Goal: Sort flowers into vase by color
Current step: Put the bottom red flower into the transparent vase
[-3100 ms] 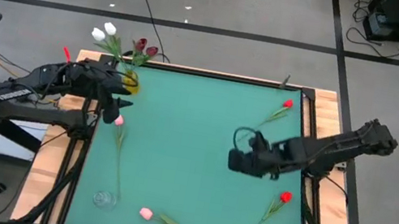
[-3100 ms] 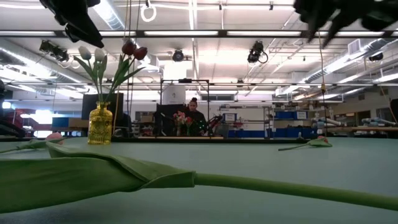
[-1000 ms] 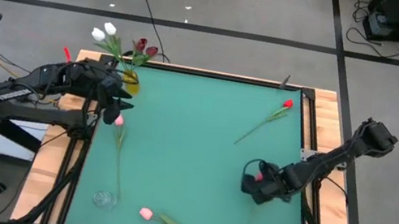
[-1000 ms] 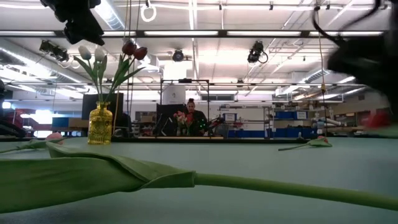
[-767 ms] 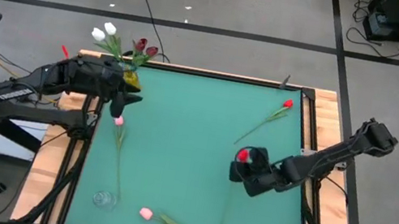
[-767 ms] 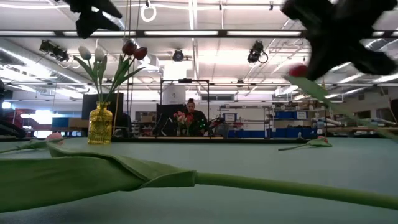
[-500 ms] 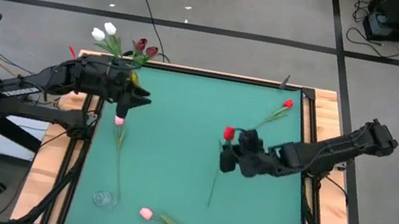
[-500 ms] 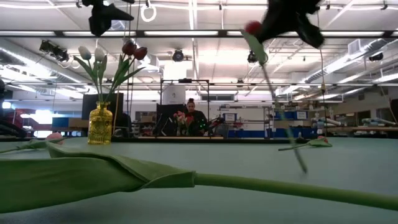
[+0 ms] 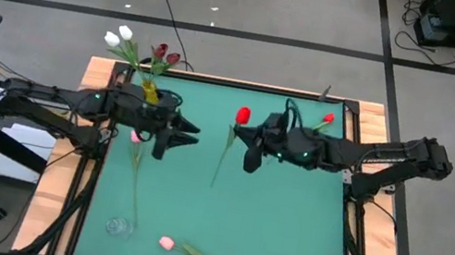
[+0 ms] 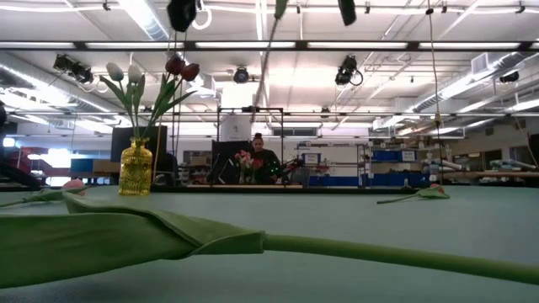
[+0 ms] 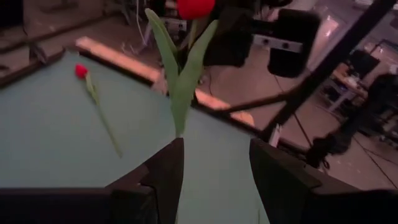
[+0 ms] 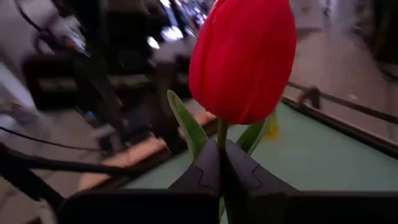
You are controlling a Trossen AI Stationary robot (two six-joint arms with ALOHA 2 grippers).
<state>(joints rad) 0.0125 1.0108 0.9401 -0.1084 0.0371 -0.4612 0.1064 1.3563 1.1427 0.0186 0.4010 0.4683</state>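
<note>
My left gripper will grab the tulip's stem at the leaf base next, to bring the red tulip to the clear glass vase.
A red tulip (image 9: 243,114) hangs above the table's middle with my right gripper (image 9: 246,142) shut on it; its head (image 12: 242,59) fills the right wrist view. My left gripper (image 9: 181,133) stands open just left of it. The fingers (image 11: 171,177) point at the tulip's leaves (image 11: 180,81) without touching them. A yellow vase (image 9: 149,92) at the far left corner holds white and maroon tulips. Another red tulip (image 9: 322,124) lies at the far right. One pink tulip (image 9: 134,136) lies on the left and another (image 9: 167,243) near the front edge. My right gripper pinches the red tulip's stem (image 12: 221,144) just under the head, between its two fingers. The fingers come about level from the table's right and lie across the stem. The flower stands nearly upright, head up. Its stem end (image 9: 213,181) hangs below, clear of the table.
A clear glass vase (image 9: 119,226) stands near the front left corner. A big green leaf (image 10: 126,236) lies close in front of the low camera. Wooden rails (image 9: 369,124) frame the green mat. Bare mat (image 9: 286,222) lies at the middle and near right.
My right gripper has lifted the red tulip off the mat's near right and carried it up toward the far middle. It rolled, so the flower went from lying to upright. My left gripper has swung from beside the pink tulip toward the table's middle and tipped up to level.
</note>
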